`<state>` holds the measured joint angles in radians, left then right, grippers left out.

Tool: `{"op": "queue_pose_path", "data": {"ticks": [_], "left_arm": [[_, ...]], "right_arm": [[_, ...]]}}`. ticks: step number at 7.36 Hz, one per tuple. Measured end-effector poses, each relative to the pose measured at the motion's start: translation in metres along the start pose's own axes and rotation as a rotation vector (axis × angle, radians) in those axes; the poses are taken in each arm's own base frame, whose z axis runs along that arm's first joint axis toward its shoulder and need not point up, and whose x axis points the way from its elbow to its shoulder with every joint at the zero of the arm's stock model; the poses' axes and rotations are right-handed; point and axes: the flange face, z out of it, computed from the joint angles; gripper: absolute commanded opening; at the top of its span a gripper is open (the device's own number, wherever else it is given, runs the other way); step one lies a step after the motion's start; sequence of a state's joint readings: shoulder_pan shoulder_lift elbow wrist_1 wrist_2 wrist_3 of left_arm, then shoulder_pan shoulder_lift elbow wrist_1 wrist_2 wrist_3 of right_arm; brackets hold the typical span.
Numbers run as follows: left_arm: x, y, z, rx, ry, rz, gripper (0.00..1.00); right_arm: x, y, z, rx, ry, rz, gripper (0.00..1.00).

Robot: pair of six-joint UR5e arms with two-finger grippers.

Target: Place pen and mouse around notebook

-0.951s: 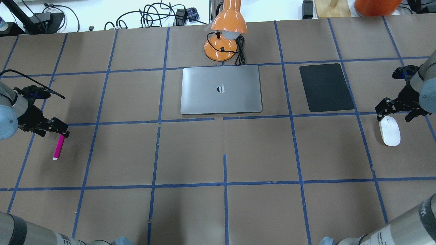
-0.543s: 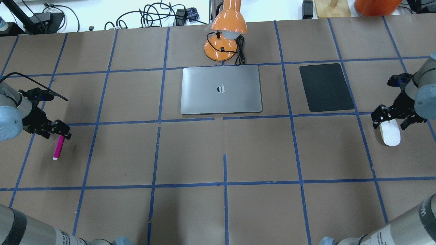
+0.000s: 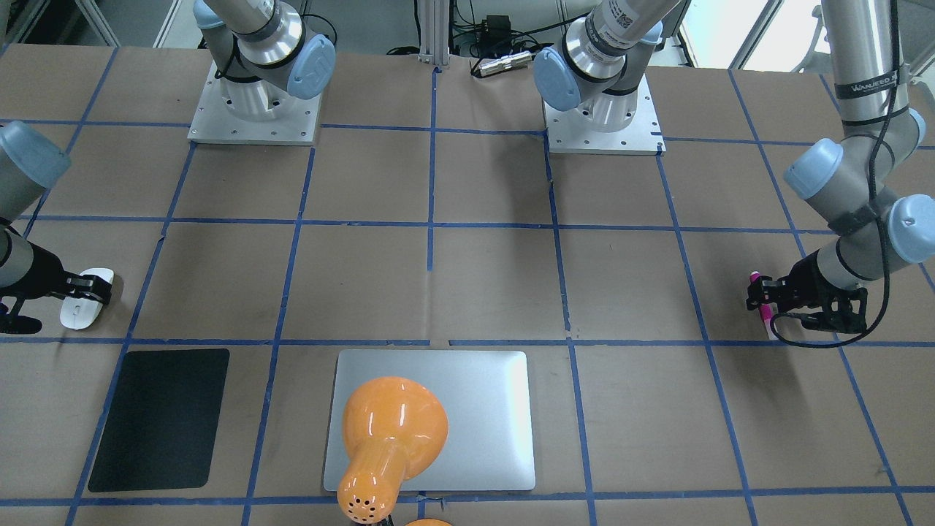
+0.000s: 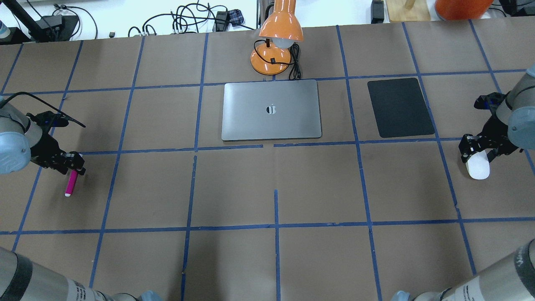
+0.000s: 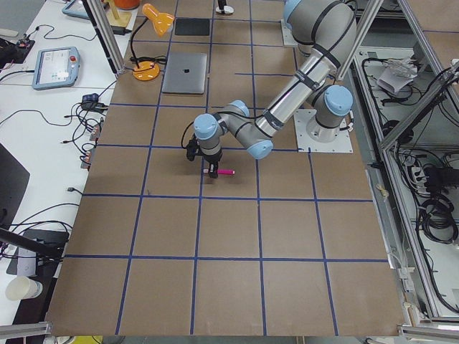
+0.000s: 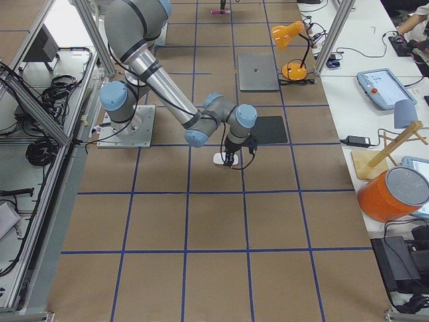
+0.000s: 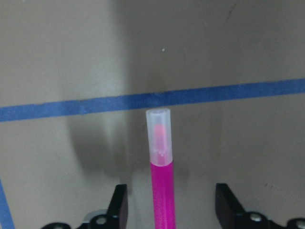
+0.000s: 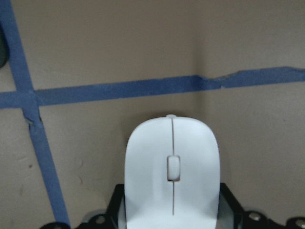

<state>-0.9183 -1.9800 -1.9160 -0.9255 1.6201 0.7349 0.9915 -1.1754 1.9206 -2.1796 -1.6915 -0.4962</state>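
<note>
My left gripper grabs the pen by its magenta body next, to place it beside the notebook.
The magenta pen lies on the table at the far left, its pale cap pointing away from the wrist. My left gripper stands open astride the pen's middle, with a gap on each side of it. The white mouse rests on the table at the far right. My right gripper is shut on it, its fingers against both sides of the mouse. The silver notebook lies closed at the middle back, far from both grippers.
An orange desk lamp with a black cord stands just behind the notebook and overhangs it in the front-facing view. A black mat lies to the notebook's right. Blue tape lines grid the brown table.
Both grippers came down over their objects and narrowed. The left fingers now straddle the pen's body. The right fingers have closed in on the mouse's sides. Pen and mouse have not shifted.
</note>
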Motion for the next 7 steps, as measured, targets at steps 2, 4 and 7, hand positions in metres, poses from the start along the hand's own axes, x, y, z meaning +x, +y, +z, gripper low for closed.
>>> {"op": "queue_pose_path", "data": {"ticks": [2, 4, 7], "left_arm": [[0.0, 0.0, 0.003, -0.005, 0.004, 0.0, 0.0], [-0.004, 0.004, 0.003, -0.041, -0.026, -0.001, 0.0], [0.01, -0.004, -0.027, -0.041, -0.081, -0.087, 0.0]], "right_arm": [[0.006, -0.005, -0.018, 0.016, 0.039, -0.004, 0.21], [0.003, -0.019, -0.082, 0.063, 0.078, -0.022, 0.21], [-0.072, -0.082, -0.142, 0.151, 0.065, -0.131, 0.22]]}}
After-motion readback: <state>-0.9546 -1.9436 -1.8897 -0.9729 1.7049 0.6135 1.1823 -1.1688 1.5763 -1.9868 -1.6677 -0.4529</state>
